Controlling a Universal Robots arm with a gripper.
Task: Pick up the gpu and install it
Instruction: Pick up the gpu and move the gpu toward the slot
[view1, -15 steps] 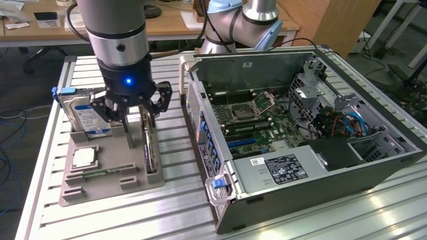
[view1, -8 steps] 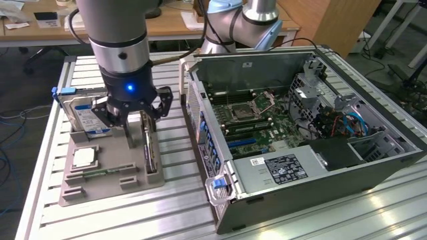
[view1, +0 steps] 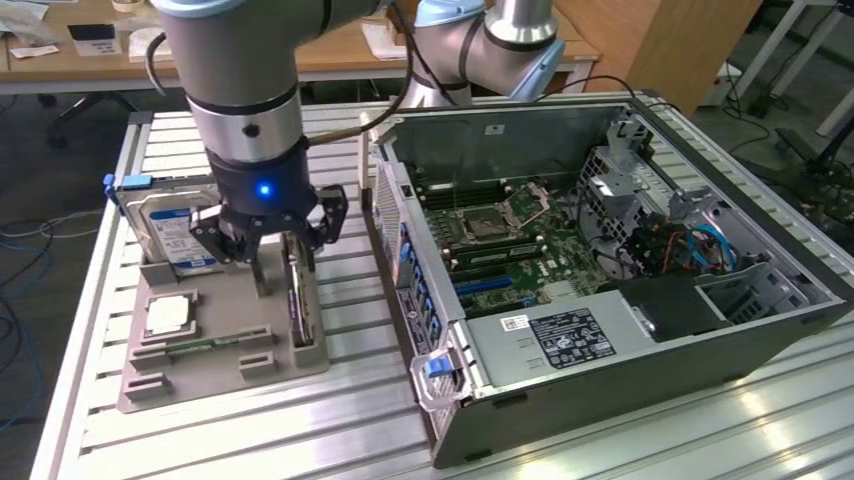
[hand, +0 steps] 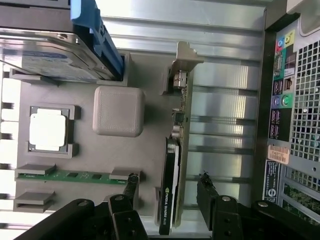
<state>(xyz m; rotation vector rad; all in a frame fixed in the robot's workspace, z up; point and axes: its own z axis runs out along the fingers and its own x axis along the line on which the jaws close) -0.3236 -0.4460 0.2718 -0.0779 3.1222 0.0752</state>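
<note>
Next, my gripper grabs the GPU by its black cooler end (view1: 300, 305), where two flat sides face outward. The silver bracket flares out at its end.
The gpu (view1: 302, 305) stands on its edge in a slot of the grey holder tray (view1: 227, 365), a thin green card with a black cooler and a silver end bracket. In the wrist view the gpu (hand: 172, 175) runs lengthwise between the two black fingers (hand: 129, 192). My gripper (view1: 280, 258) hovers right over the card's near end and is open, one finger on each side of the card and neither touching it. The gripper (hand: 167, 189) holds nothing.
On the same tray sit a hard drive (view1: 171, 225) with a blue-white label, a processor chip (view1: 167, 315) and a memory stick (view1: 200, 346). An open computer case (view1: 694, 330) lies on the exterior view's right, its motherboard (view1: 501, 240) exposed. The slatted metal table (view1: 334, 430) carries everything.
</note>
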